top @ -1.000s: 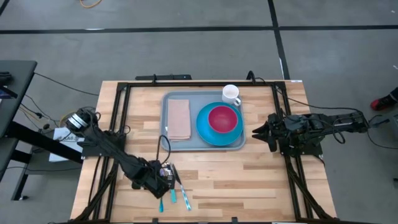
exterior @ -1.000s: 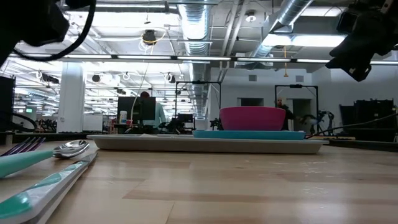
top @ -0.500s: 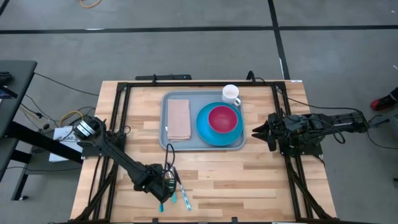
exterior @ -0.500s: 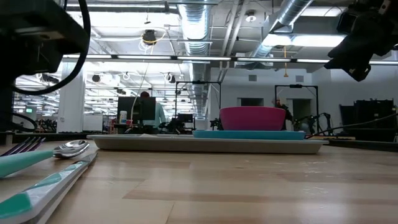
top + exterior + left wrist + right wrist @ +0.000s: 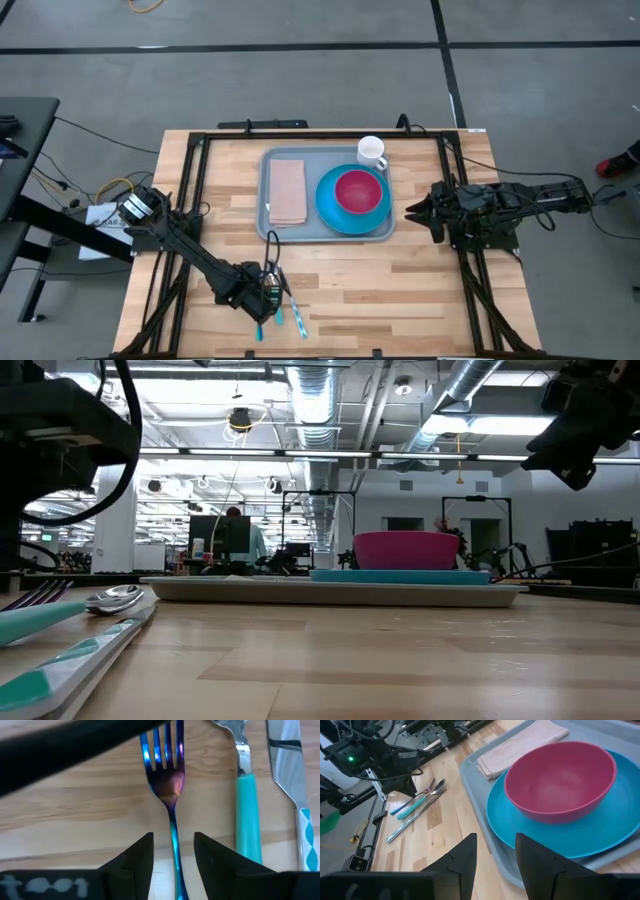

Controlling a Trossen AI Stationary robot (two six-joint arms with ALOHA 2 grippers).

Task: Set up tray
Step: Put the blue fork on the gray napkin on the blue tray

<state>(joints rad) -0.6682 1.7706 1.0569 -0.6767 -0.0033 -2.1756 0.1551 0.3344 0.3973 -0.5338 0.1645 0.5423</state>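
Note:
I need my left gripper to grab the fork by its thin handle (image 5: 175,842) next. Then it can set the fork on the napkin in the tray.
The grey-blue tray (image 5: 300,232) lies mid-table and carries a folded beige napkin (image 5: 288,190), a round blue plate (image 5: 325,205) with a pink bowl (image 5: 358,190) on it, and a white mug (image 5: 371,152). A fork (image 5: 170,780), a teal-handled spoon (image 5: 245,795) and a knife (image 5: 295,785) lie flat on the wood near the table's near edge. My left gripper (image 5: 173,837) is open low over the fork, one finger on either side of its thin handle, apart from it. My right gripper (image 5: 412,212) is open and waits off the tray's right side.
The cutlery lies close together, the spoon (image 5: 115,598) beside the fork (image 5: 40,592) and the knife (image 5: 80,655) on the spoon's other side. Bare wood (image 5: 400,290) stretches between the cutlery and the tray. Black frame rails (image 5: 195,180) run along the table's sides.
My left gripper has come down toward the cutlery and shifted a little toward the table's near edge, then held still over the fork. The cutlery, the tray and my right arm have not moved.

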